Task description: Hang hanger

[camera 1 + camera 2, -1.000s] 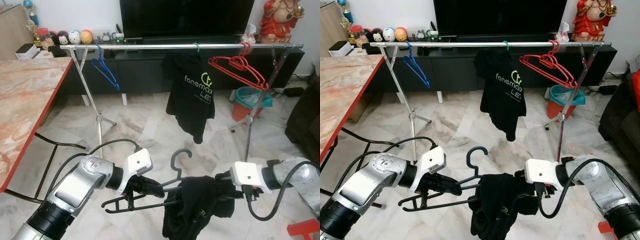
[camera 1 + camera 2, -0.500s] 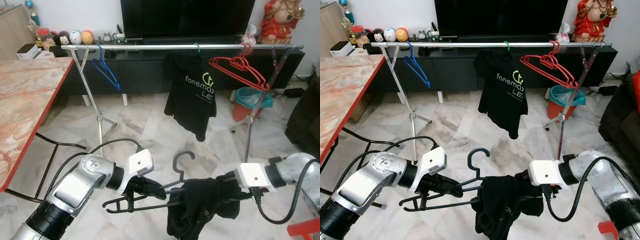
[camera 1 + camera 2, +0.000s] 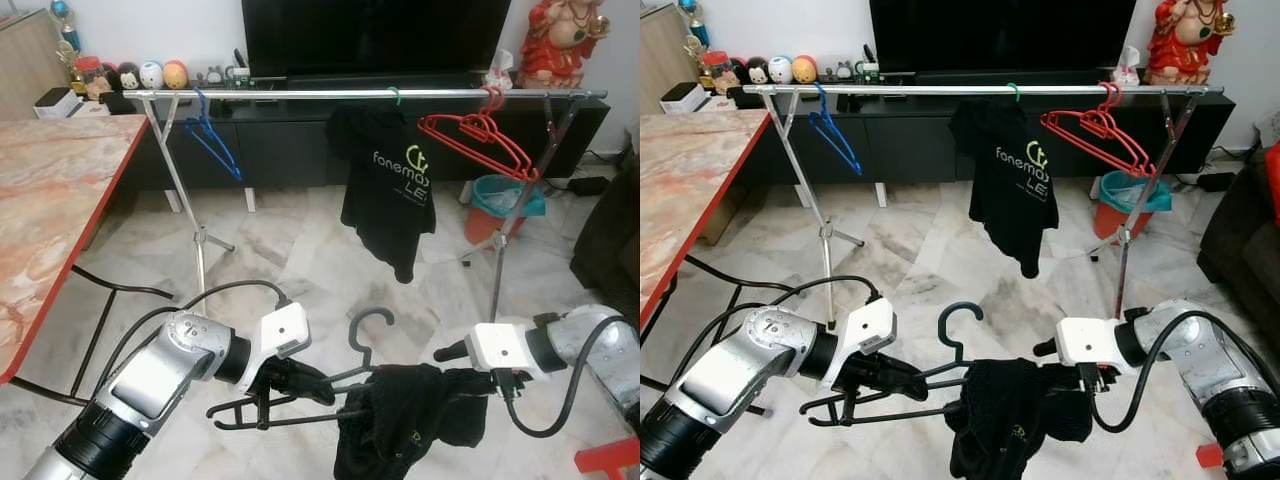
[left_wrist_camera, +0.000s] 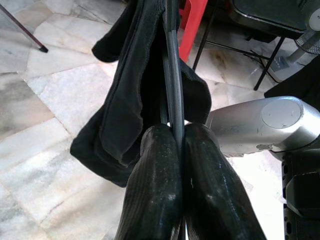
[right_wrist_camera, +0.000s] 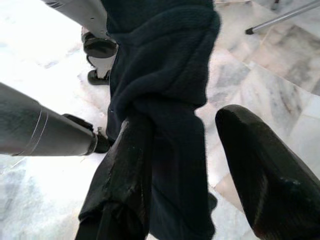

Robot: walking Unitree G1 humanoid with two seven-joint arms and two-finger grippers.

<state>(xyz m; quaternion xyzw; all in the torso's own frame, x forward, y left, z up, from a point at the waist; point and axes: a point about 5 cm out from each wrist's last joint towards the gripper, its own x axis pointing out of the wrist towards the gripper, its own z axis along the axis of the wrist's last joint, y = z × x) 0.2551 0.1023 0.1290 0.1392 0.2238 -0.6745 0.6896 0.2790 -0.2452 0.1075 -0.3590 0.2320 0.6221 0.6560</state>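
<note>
My right gripper will next grab the black garment by its bunched sleeve (image 3: 465, 400), to help hang the hanger on the bar (image 3: 300, 93).
A black hanger (image 3: 364, 327) is held low over the floor, hook up, with my left gripper (image 3: 312, 384) shut on its left arm. In the left wrist view both fingers (image 4: 158, 165) pinch the hanger's thin bar (image 4: 172, 75). A black garment (image 3: 400, 420) hangs bunched on the hanger's right half. My right gripper (image 3: 457, 370) is at the garment's right side, open, one finger (image 5: 125, 165) pressed into the cloth and the other finger (image 5: 260, 170) standing free. The clothes rail (image 3: 300, 93) runs across the room beyond.
On the rail hang a blue hanger (image 3: 212, 135), a black printed T-shirt (image 3: 390, 190) and red hangers (image 3: 475, 135). A marble table (image 3: 50, 200) is on the left. A red-orange bin (image 3: 500, 195) stands behind the rail's right leg, and a red stool (image 3: 610, 460) is at bottom right.
My right gripper has drawn slightly right and up, and one fingertip now shows above the garment. The garment sits more bunched on the hanger. The left gripper keeps its grip.
</note>
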